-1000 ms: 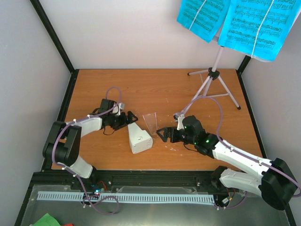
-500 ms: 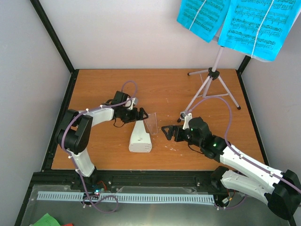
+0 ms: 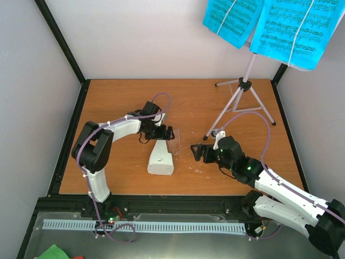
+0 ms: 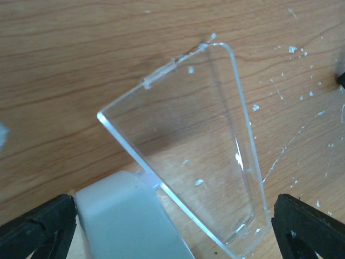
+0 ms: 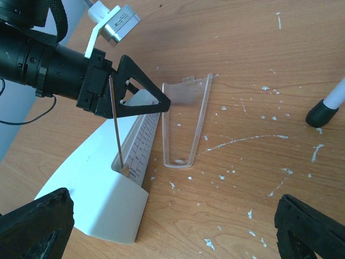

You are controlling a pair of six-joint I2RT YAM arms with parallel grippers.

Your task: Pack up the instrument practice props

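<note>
The pendulum rod should stay free to tuck away, so the left gripper will next grip the white metronome by its narrow end.
The white metronome lies on its side mid-table with its scale and thin pendulum rod showing. The clear tapered cover lies detached beside its narrow end and also shows in the left wrist view and the right wrist view. My left gripper is open and hovers over the metronome's narrow end and the cover. My right gripper is open and empty, just right of the cover. The lilac music stand stands at the back right and holds the cyan sheet music.
One black-capped stand foot rests on the table close to my right gripper, and the other tripod legs spread at the back right. White flecks are scattered over the wooden table. Black frame posts mark the table's corners.
My left gripper has moved right, from beside the metronome to over its narrow end and the cover. The metronome has turned straighter. My right gripper has drawn back to the right.
</note>
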